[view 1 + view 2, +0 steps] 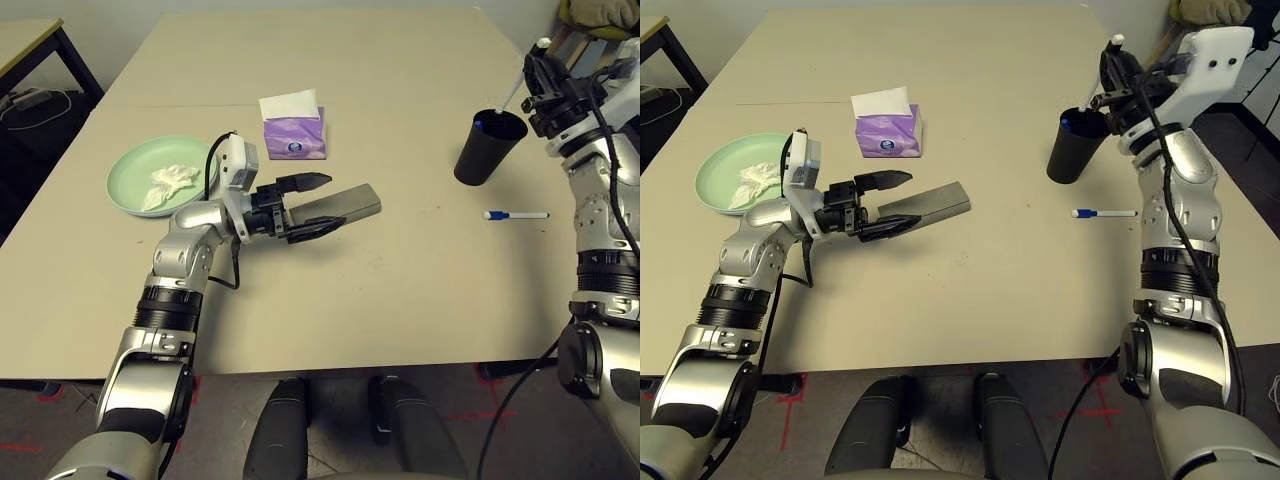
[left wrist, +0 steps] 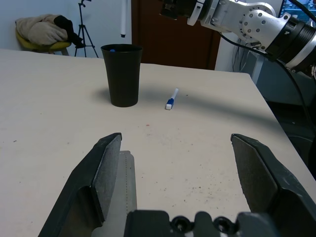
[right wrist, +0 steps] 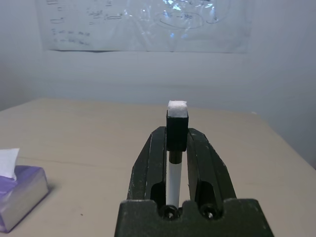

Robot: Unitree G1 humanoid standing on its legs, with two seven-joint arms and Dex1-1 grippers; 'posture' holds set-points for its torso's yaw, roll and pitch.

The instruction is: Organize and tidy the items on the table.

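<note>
I should open my right gripper next, because the white pen's lower end is just above the black cup's opening and the pen would drop into the cup.
A grey oblong glasses case (image 1: 345,205) lies near the table's (image 1: 400,300) middle. My left gripper (image 1: 328,202) is open, its two fingers on either side of the case's near end, and the case (image 2: 126,182) lies close to one finger. At the right, my right gripper (image 1: 537,75) is shut on a white pen (image 1: 508,96) that slants down to the rim of the black cup (image 1: 488,148). Something blue shows inside the cup's rim. A blue-capped white pen (image 1: 516,215) lies flat in front of the cup. A crumpled white tissue (image 1: 170,185) rests on the pale green plate (image 1: 125,170).
A purple tissue box (image 1: 293,135) stands behind the glasses case. A black-legged side table (image 1: 30,40) is at the far left, past the table's edge. A chair with a bundle of cloth (image 2: 42,32) stands beyond the right corner.
</note>
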